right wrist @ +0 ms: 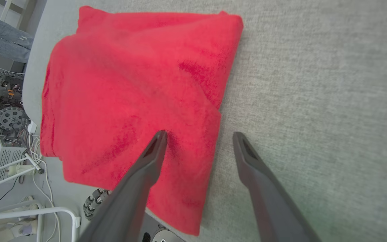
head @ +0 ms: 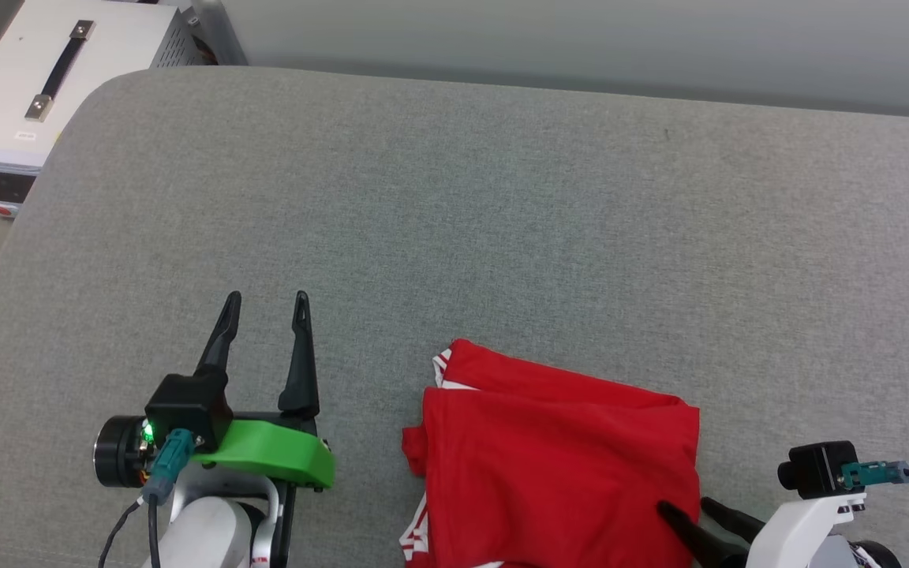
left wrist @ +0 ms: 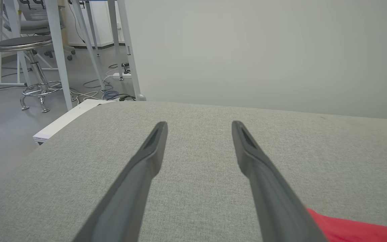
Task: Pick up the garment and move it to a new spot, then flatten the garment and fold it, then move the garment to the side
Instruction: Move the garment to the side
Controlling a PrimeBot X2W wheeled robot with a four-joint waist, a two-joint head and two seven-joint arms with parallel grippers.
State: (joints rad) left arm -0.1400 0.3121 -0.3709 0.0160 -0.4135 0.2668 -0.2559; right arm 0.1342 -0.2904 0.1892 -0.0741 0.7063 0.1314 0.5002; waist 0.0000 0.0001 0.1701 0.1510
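My right gripper should next grab the garment by its folded edge [head: 693, 494] beside the bare table, because the garment lies in a flat red block [head: 555, 464].
The garment [head: 557, 457] lies folded into a red block at the near edge of the grey table [head: 454, 221], with white stripe trim showing at its left side. In the right wrist view the garment [right wrist: 129, 90] spreads under my right gripper [right wrist: 198, 136], which is open; one finger [right wrist: 153, 154] hovers over the cloth's right edge and the other stands over bare table. In the head view my right gripper [head: 687, 509] sits at the garment's lower right corner. My left gripper [head: 265, 300] is open over bare table, left of the garment; a red corner [left wrist: 354, 230] shows by its fingers.
A white equipment box [head: 44, 79] with a black handle stands off the table's far left corner. Beyond the table's left end are a stool [left wrist: 29, 60] and white frame legs [left wrist: 59, 50] with cables on the floor. A pale wall runs behind the table.
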